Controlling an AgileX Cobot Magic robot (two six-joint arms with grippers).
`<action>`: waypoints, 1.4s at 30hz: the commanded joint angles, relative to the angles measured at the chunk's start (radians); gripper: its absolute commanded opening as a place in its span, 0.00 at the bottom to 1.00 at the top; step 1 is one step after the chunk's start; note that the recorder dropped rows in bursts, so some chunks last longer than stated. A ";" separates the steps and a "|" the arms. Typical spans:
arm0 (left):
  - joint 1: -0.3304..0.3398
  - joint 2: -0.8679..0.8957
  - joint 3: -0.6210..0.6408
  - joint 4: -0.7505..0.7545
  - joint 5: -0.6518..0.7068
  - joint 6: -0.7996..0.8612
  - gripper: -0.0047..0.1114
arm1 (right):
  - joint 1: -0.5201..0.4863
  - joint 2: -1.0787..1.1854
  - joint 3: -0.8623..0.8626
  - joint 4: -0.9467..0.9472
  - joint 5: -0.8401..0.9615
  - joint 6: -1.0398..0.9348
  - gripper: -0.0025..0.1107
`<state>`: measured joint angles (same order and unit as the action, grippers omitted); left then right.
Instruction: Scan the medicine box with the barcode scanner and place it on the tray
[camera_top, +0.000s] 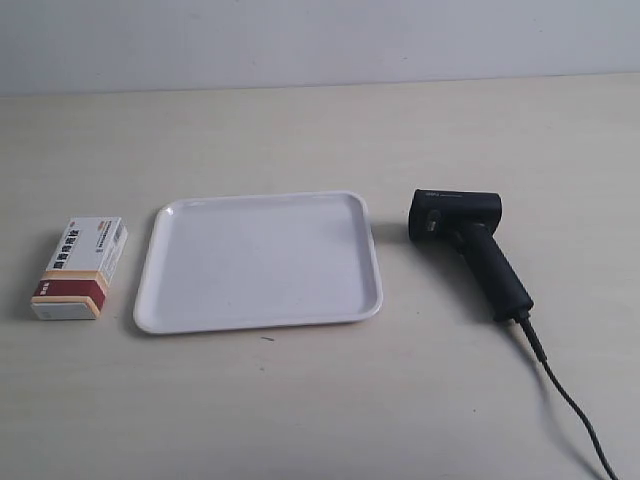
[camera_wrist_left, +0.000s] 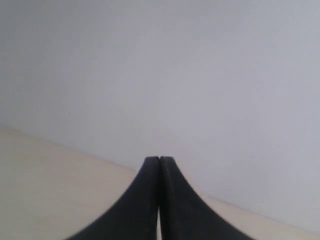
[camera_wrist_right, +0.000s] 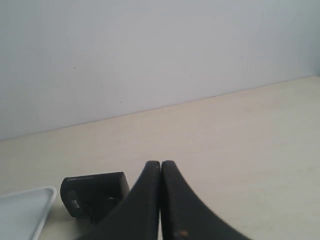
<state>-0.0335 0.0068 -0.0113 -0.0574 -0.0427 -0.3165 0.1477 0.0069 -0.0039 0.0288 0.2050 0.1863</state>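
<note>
The robot's left gripper should hold the medicine box for scanning and place it on the tray (camera_top: 260, 262), so it should grab the box by its long sides near the red band (camera_top: 76, 271).
The medicine box (camera_top: 80, 268), a white carton with a dark red and tan band at its near end, lies flat on the table left of the tray (camera_top: 260, 262). The white tray holds nothing. Right of it lies the black barcode scanner (camera_top: 468, 243) on its side, its cable (camera_top: 565, 400) trailing toward the lower right. No arm shows in the exterior view. My left gripper (camera_wrist_left: 159, 159) is shut with nothing in it, facing the wall. My right gripper (camera_wrist_right: 160, 163) is shut and holds nothing, above the table with the scanner head (camera_wrist_right: 94, 192) and a tray corner (camera_wrist_right: 30, 210) beyond it.
The pale wooden table (camera_top: 320, 400) runs back to a plain grey-white wall (camera_top: 320, 40). Nothing else stands on it.
</note>
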 joint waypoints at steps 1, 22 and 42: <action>0.004 0.109 -0.124 -0.001 -0.031 0.051 0.04 | -0.004 -0.007 0.004 0.023 -0.059 0.001 0.02; -0.149 1.514 -0.645 0.003 0.158 0.349 0.86 | -0.004 -0.007 0.004 0.185 -0.147 -0.003 0.02; -0.158 1.794 -0.662 0.001 0.014 0.416 0.35 | -0.004 -0.007 0.004 0.185 -0.141 -0.003 0.02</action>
<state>-0.1862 1.7972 -0.6668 -0.0554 0.0000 0.0920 0.1477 0.0069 -0.0039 0.2140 0.0675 0.1863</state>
